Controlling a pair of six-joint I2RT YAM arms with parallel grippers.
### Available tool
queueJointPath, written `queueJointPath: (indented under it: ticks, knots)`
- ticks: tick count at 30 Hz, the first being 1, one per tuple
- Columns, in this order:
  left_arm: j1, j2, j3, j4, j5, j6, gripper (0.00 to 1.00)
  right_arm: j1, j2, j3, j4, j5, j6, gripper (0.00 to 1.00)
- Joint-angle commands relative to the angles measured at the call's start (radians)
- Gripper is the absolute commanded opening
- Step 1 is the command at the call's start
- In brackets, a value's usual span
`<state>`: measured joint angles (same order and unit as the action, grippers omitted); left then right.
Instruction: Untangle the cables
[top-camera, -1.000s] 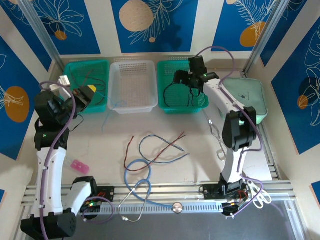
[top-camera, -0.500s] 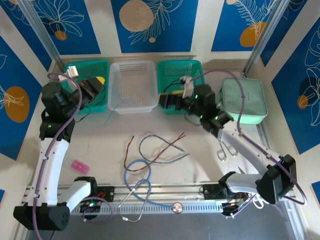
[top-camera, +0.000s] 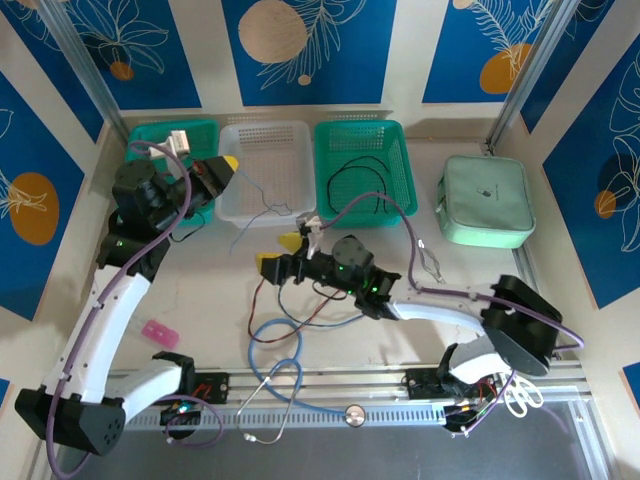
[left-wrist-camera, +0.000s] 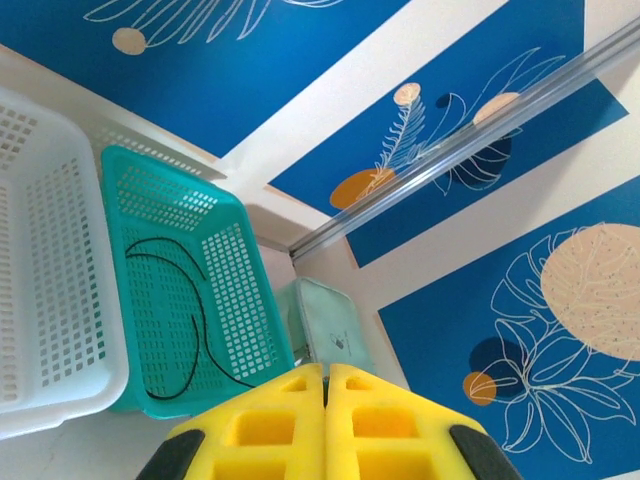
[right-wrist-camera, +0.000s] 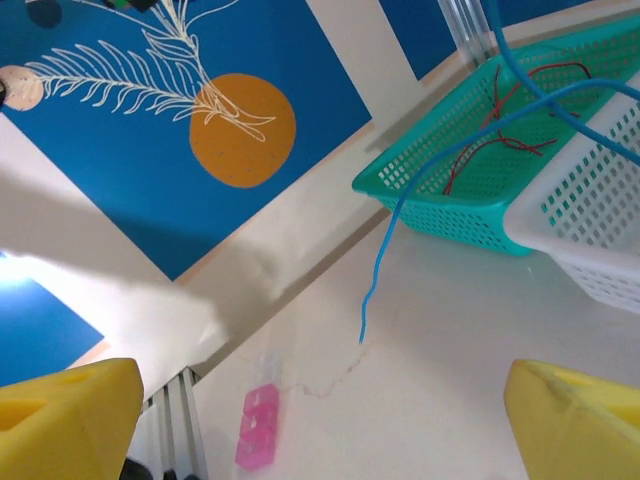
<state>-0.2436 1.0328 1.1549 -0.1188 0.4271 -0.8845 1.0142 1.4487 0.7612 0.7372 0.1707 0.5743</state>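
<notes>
The right gripper grabs the thin blue cable by its loose hanging end (top-camera: 234, 246) (right-wrist-camera: 364, 322) next, to untangle it. That end hangs away from my left gripper.
A red cable (top-camera: 257, 297) and a blue-grey cable (top-camera: 345, 322) lie crossed on the table's middle. My right gripper (top-camera: 279, 252) is high above their left end, open, with nothing between its yellow fingers (right-wrist-camera: 70, 415). My left gripper (top-camera: 228, 163) is raised at the white basket's (top-camera: 265, 150) left edge, shut on a thin blue cable (top-camera: 262, 207) that trails over the basket front and hangs down to the table (right-wrist-camera: 385, 240). A black cable (top-camera: 350, 175) lies in the right green basket (left-wrist-camera: 240, 290). Red wire (right-wrist-camera: 500, 140) lies in the left green basket.
A thick light-blue stethoscope (top-camera: 275, 350) loops at the table's front. A pink block (top-camera: 158, 331) lies at the left, a mint pouch (top-camera: 485, 200) at the right, metal forceps (top-camera: 430, 262) beside it, white scissors (top-camera: 515, 390) near the right base.
My right arm has swung from the right green basket down and left to the cables on the table. My left gripper has moved right and up over the white basket, carrying the blue cable.
</notes>
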Motion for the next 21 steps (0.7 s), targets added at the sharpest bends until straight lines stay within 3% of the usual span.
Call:
queueJointPath:
  ticks: [1,7,10,14,17,19,21]
  knots:
    - [-0.039,0.007,0.037,0.027,-0.040,0.030,0.00,0.000,0.097,0.068,0.203,0.067,0.024,0.93]
    - [-0.076,0.015,0.047,0.022,-0.062,0.034,0.00,-0.005,0.273,0.192,0.310,0.073,0.043,0.90]
    - [-0.079,0.009,0.051,0.009,-0.070,0.040,0.00,-0.008,0.304,0.234,0.286,0.081,0.050,0.81]
    - [-0.079,0.001,0.074,-0.032,-0.088,0.077,0.00,-0.019,0.290,0.202,0.285,0.058,0.075,0.47]
    - [-0.077,0.002,0.082,-0.048,-0.096,0.095,0.00,-0.021,0.249,0.160,0.246,0.043,0.063,0.15]
    - [-0.077,0.006,0.085,-0.051,-0.096,0.101,0.00,-0.021,0.211,0.132,0.204,0.047,0.057,0.02]
    - [-0.078,0.011,0.085,-0.045,-0.097,0.104,0.00,-0.020,0.180,0.104,0.190,0.053,0.047,0.00]
